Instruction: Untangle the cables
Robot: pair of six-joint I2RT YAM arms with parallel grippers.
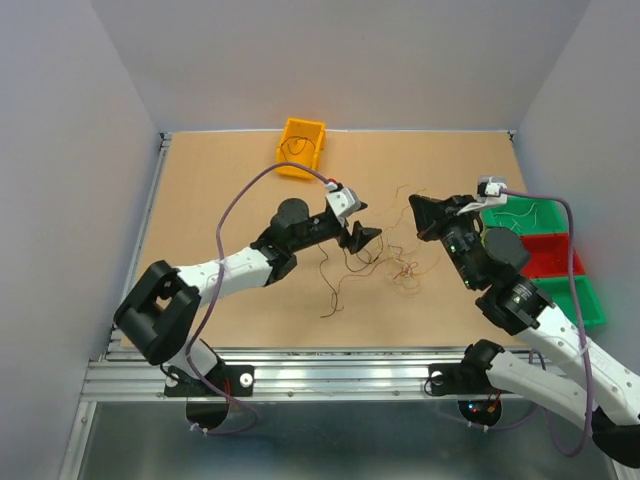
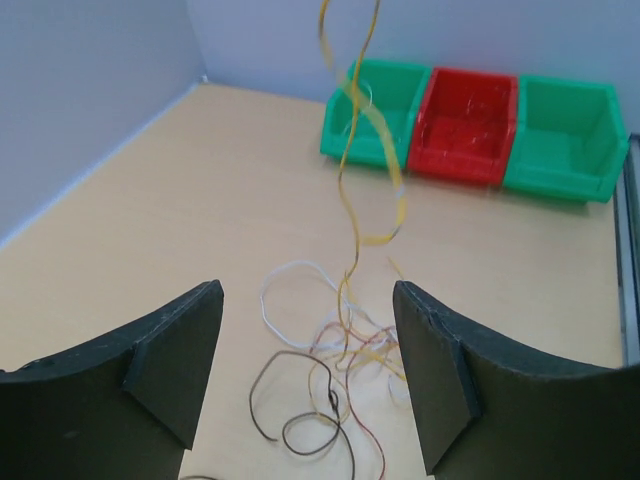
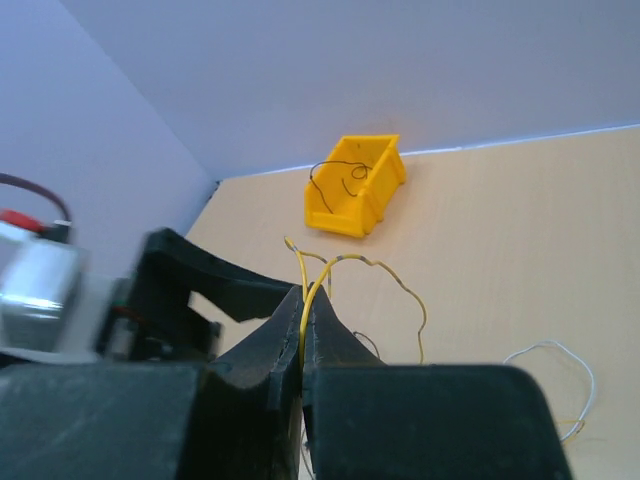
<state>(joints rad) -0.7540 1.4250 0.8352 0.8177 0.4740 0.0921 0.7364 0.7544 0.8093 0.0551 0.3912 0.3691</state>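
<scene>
The left gripper reaches the yellow cable and grabs its hanging part (image 2: 350,210) next, which leaves its tangled part free to slip from the other cables.
The cables (image 2: 340,345) lie in a loose tangle of white, yellow, reddish and dark brown loops on the tabletop; from above they show as the cables (image 1: 402,266) between the two arms. My left gripper (image 2: 305,375) hovers open just above the tangle, nothing between its fingers (image 2: 178,360). My right gripper (image 3: 303,300) is shut on a yellow cable (image 3: 376,263), lifted above the table. That yellow cable (image 2: 350,170) hangs down into the pile in the left wrist view. From above, the left gripper (image 1: 362,240) and right gripper (image 1: 418,212) sit close together.
A yellow bin (image 1: 301,147) with a dark wire inside stands at the far edge. Green and red bins (image 1: 548,252) line the right side. A long brown wire (image 1: 330,285) trails toward the near edge. A white loop (image 3: 560,365) lies on the table.
</scene>
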